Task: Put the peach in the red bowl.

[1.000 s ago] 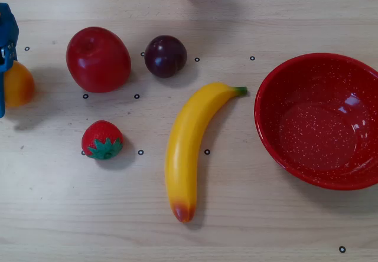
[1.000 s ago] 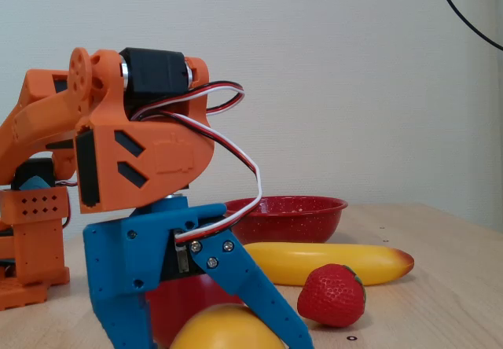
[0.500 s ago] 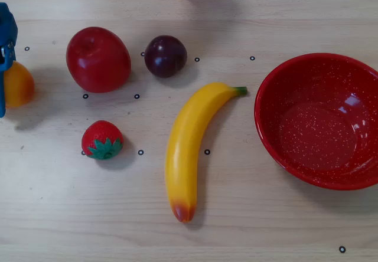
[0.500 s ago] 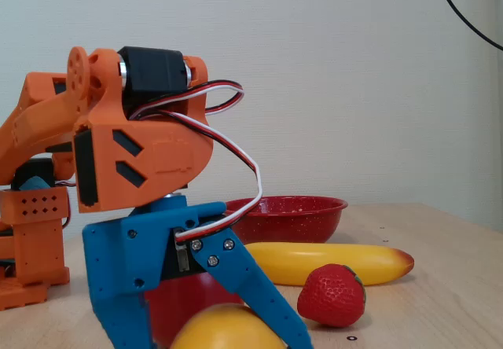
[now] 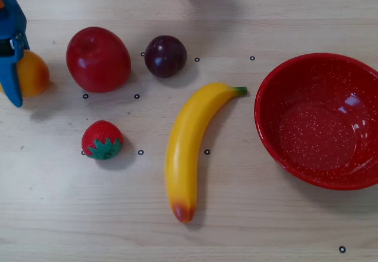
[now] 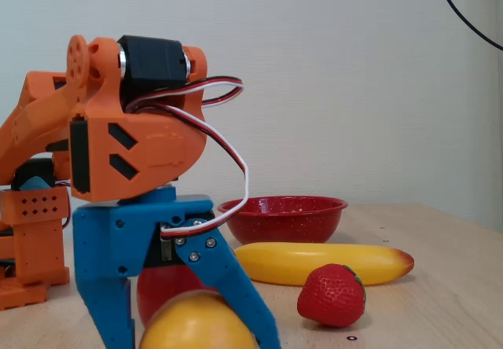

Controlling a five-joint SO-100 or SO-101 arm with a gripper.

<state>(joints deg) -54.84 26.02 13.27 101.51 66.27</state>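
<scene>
My gripper grabs the peach (image 5: 34, 73) by its round sides next, to put it in the red bowl.
The peach (image 5: 34, 73) is yellow-orange and is held in my gripper at the far left of the overhead view, left of the red apple. My blue gripper (image 5: 14, 76) stands over its left side. In the fixed view the peach (image 6: 192, 321) sits low between the two blue fingers (image 6: 240, 298), and the gripper (image 6: 192, 339) holds it with the jaws closed on it. The fingertips are cut off by the frame's bottom edge. The red bowl (image 5: 277, 138) stands empty at the far right of the overhead view and behind the banana in the fixed view (image 6: 283, 217).
Between the peach and the bowl lie a red apple (image 5: 97, 58), a dark plum (image 5: 165, 55), a strawberry (image 5: 102, 139) and a long banana (image 5: 189, 144). The orange arm base (image 6: 35, 231) stands at the left of the fixed view.
</scene>
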